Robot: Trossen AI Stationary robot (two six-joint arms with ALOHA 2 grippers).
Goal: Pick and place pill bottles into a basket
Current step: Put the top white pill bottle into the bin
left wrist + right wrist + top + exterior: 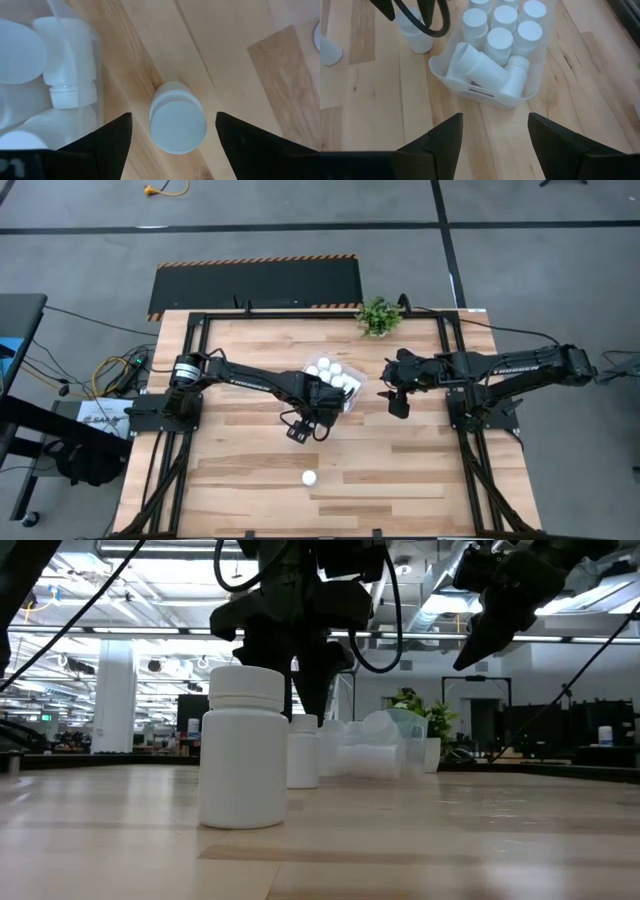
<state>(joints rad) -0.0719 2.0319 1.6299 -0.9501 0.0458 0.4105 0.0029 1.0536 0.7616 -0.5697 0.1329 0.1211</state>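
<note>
I will reach the upright pill bottle with my left gripper and grip it by its white cap (177,125). The bottle should then go into the clear basket (50,75).
The clear basket (480,94) stands at the table's middle with several white pill bottles in it, most upright and three lying on their sides (480,62). Next to the basket's near left corner stands one upright pill bottle (177,120) on the wood. My left gripper (173,117) is open above it, pointing down, one finger on either side of the bottle and clear of it. Another pill bottle (310,477) stands alone toward the near edge. My right gripper (495,142) hovers open to the right of the basket (352,395), with nothing between its fingers.
A small green potted plant (378,315) stands at the table's far edge, behind the basket. Black frame rails run along the table's left, right and far sides. Bare wood lies around the lone bottle near the front edge.
</note>
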